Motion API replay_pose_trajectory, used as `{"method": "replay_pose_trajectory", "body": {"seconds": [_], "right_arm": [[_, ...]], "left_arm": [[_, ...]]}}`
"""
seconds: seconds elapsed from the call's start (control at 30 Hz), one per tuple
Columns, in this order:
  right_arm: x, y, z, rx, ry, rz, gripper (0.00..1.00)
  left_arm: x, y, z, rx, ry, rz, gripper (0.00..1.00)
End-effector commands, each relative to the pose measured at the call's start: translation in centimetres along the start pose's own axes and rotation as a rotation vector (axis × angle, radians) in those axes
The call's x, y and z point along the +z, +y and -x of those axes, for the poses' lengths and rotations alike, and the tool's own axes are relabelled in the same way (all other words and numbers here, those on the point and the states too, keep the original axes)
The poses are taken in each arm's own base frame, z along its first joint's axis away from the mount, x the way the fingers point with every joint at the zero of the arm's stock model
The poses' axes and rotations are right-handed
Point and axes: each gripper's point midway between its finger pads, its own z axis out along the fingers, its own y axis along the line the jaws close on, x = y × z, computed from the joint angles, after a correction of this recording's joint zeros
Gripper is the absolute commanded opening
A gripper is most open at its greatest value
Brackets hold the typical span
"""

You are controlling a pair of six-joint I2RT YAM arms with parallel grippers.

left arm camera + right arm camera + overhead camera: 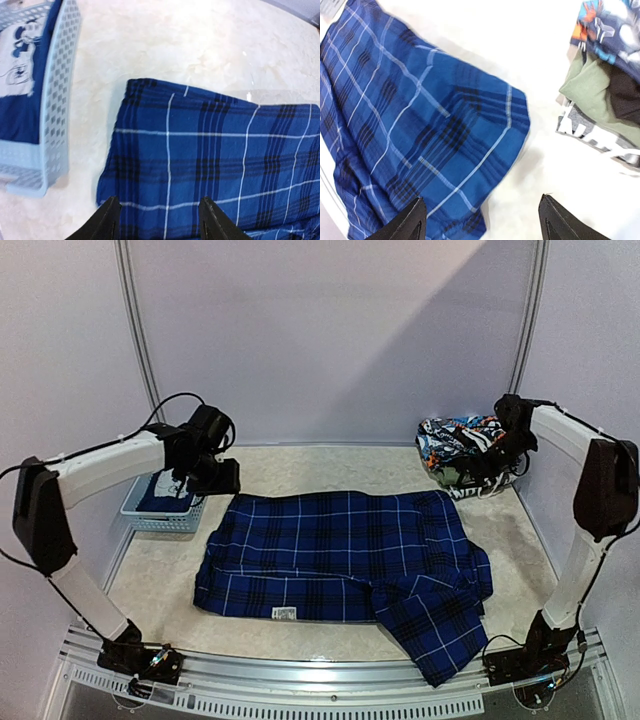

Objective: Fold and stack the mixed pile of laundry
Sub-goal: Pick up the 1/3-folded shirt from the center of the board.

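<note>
Next, my right gripper grabs the plaid shirt (340,550) by its far corner nearest the laundry pile, to fold the shirt's far edge back toward my base.
A blue-and-black plaid shirt (340,550) lies folded flat across the middle of the table, one sleeve trailing toward the front edge. My left gripper (215,478) hovers over its back left corner, open, with only plaid cloth (215,160) showing below the left gripper (160,200). My right gripper (490,465) is open above the shirt's back right corner (420,125), and bare table lies between the right gripper's (482,197) fingers. The rest of the mixed laundry pile (460,450) sits at the back right, a heap of printed, green and grey garments (605,75).
A light-blue slotted basket (160,512) stands at the left edge, beside the left gripper, its wall (55,100) close to the shirt's corner. A navy T-shirt with a pale print (20,75) lies inside it. White walls enclose the table on three sides.
</note>
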Motion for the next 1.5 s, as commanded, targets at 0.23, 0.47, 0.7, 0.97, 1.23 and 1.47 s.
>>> {"method": "replay_pose_trajectory", "body": {"seconds": [0.23,0.47,0.7,0.97,1.23,1.47], "right_arm": [[6.7,-3.3,1.6,0.122,0.002,0.169,0.77],[10.4,-5.3,1.7,0.186,0.034,0.185,0.77],[12.8,-5.1,1.4,0.227,0.051,0.276,0.59],[12.0,-5.2,2.5,0.216,-0.020,0.261,0.23],[12.7,-5.0,1.7,0.239,0.002,0.284,0.15],[12.6,-5.0,1.7,0.251,-0.013,0.267,0.08]], "left_arm": [[9.7,-0.9,3.9,-0.005,0.069,-0.094,0.54],[13.0,0.5,2.8,-0.028,0.130,-0.106,0.54],[15.7,0.5,2.2,-0.068,0.169,-0.159,0.52],[17.3,0.7,1.9,-0.072,0.184,-0.162,0.49],[16.2,1.6,3.8,-0.061,0.111,-0.134,0.48],[16.8,2.7,5.1,-0.067,0.111,-0.094,0.47]]}}
